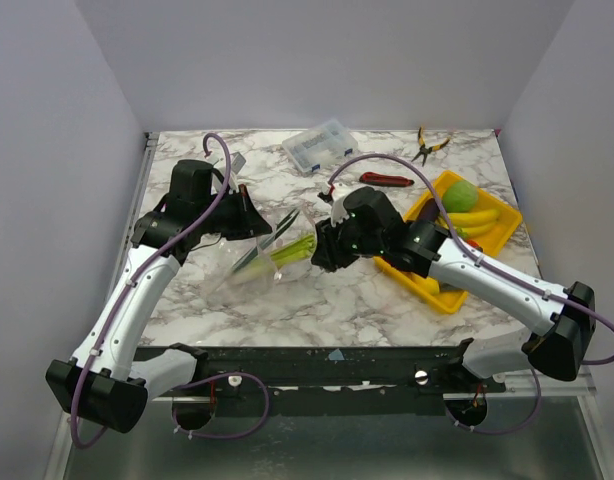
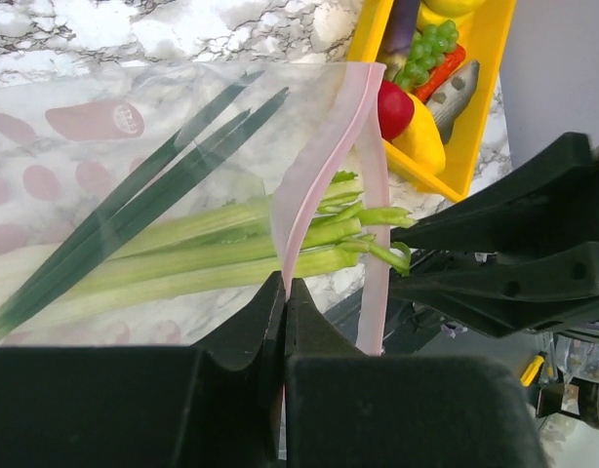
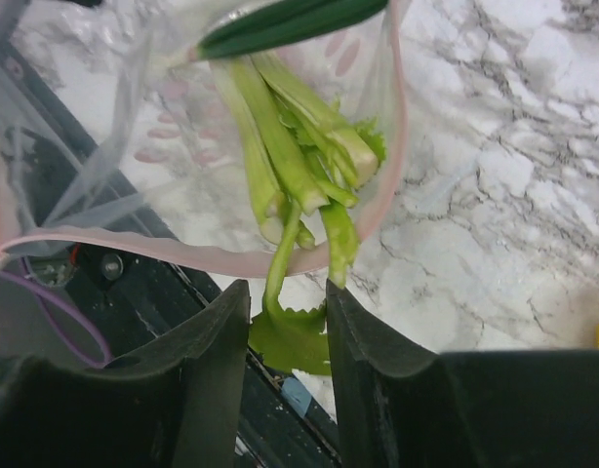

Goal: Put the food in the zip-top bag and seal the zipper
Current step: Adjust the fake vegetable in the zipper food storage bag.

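The celery's green leaf [image 3: 295, 336] pokes out of the bag's opening, so the right gripper should grip it next, to tuck the celery inside and leave the zipper free.
The zip-top bag [image 1: 249, 268] lies floppy on the marble between the arms, its mouth toward the right. My left gripper [image 2: 284, 285] is shut on the pink zipper [image 2: 329, 146] at the near lip and holds the mouth apart. A long celery stalk [image 2: 202, 253] lies mostly inside the bag, its leafy end poking out of the mouth. My right gripper [image 3: 288, 292] is open at the mouth; the celery's green leaf [image 3: 295, 336] hangs between its fingers, unsqueezed. More food sits in the yellow tray [image 1: 427, 285]: a green ball [image 1: 462, 193] and a red tomato [image 2: 394, 107].
A rigid clear compartment box [image 1: 320, 145] stands at the back centre. A red-handled tool [image 1: 387, 180] and yellow-handled pliers [image 1: 427, 147] lie behind the tray. The black frame at the table's near edge [image 3: 104, 263] shows just under the bag mouth.
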Motion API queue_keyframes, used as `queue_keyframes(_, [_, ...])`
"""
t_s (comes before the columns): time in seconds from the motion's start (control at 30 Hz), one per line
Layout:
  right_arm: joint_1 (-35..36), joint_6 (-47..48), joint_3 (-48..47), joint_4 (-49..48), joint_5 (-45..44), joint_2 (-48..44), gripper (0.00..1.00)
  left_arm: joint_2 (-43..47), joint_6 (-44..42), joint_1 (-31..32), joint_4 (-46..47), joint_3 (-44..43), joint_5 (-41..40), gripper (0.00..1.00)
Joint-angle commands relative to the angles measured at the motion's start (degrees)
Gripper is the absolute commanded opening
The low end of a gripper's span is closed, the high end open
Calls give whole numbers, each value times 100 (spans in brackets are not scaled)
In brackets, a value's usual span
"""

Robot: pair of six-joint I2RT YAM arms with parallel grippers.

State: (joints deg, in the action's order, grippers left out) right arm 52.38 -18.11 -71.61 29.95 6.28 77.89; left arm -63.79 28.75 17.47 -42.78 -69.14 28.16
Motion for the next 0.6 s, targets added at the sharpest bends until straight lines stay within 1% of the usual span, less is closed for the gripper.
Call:
queue_keyframes(0.0, [79,11,326,11,-162,-201,42,120,-89,1,-26,-20,124,0])
queue_keyframes(0.03, [79,16,407,-21,-186,-247,43,117,-89,2,-28,-12,130,0])
queue_keyframes(0.17, [79,75,514,-119,-173,-310,44,115,-89,4,-19,6,121,0])
queue_keyframes(0.2, [79,77,538,-163,-142,-295,43,118,-89,2,-15,6,120,0])
queue_keyframes(0.27, [79,55,514,-110,-142,-241,37,119,-89,1,-19,12,119,0])
queue_keyframes(0.33, [87,66,453,62,-176,-166,36,121,-97,-1,-36,6,61,0])
queue_keyframes(0.37, [95,63,438,139,-215,-174,39,121,-98,1,-32,6,49,0])
queue_keyframes(0.4, [111,66,453,158,-266,-217,45,120,-98,-1,-30,6,56,0])
queue_keyframes(0.47, [123,82,522,147,-311,-335,53,119,-91,2,-21,6,66,0])
queue_keyframes(0.57, [123,80,632,82,-312,-445,57,109,-89,2,-19,-3,75,0])
